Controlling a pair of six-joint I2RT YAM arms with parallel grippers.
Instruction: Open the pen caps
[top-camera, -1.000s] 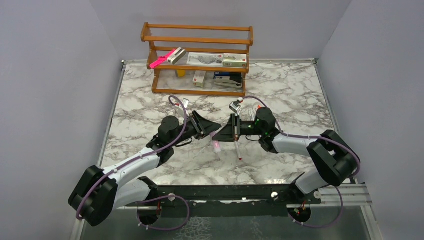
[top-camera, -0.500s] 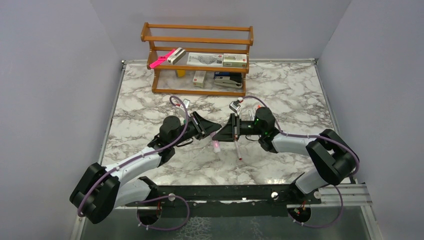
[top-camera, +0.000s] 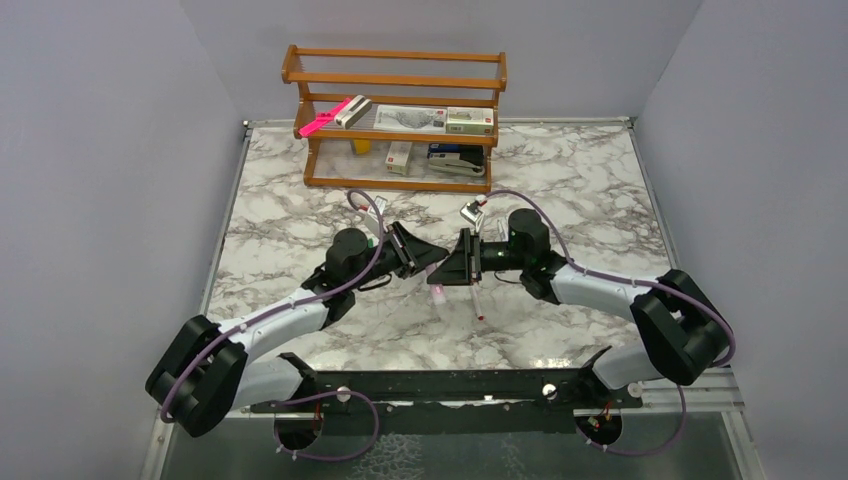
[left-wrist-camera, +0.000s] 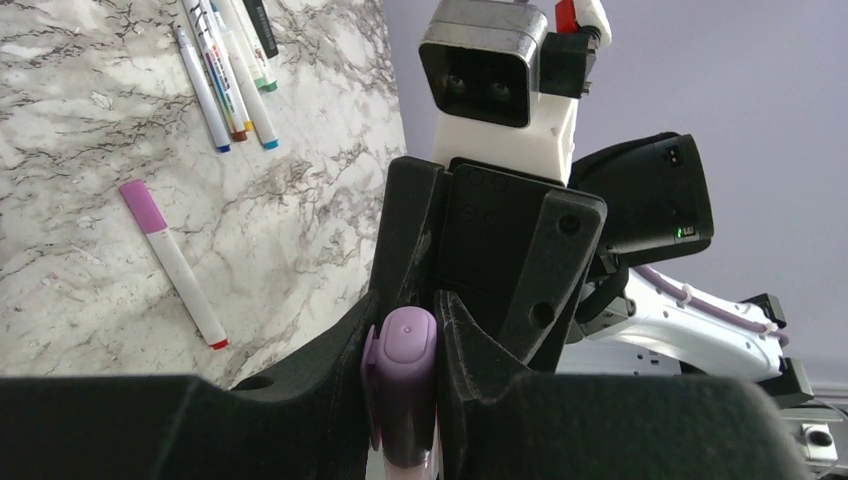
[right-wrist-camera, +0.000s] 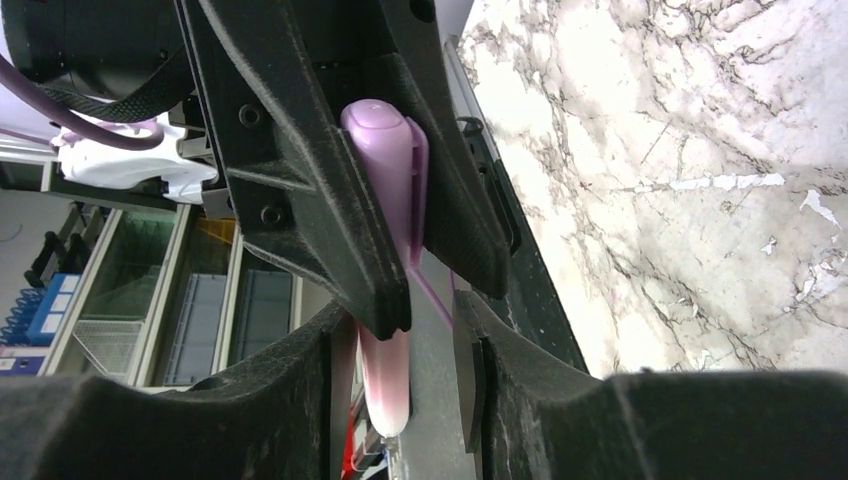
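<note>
My right gripper should hold the pen by its pale pink body next, and then the lilac cap will pull open.
A lilac pen cap is pinched between my left gripper's fingers. In the right wrist view the same cap sits in those jaws, and its pale pink barrel runs down from it. My right gripper is open around that barrel, which lies against one finger with a gap to the other. From above, the two grippers meet nose to nose over the middle of the table, the pen hanging just below them.
Another lilac-capped white pen lies on the marble; from above it shows as a pen under the right gripper. Several capped markers lie together farther off. A wooden shelf with small boxes and a long pink item stands at the back.
The right gripper's jaws have opened off the pen barrel. The left gripper has closed on the lilac cap. Both wrists have shifted slightly toward the back of the table.
</note>
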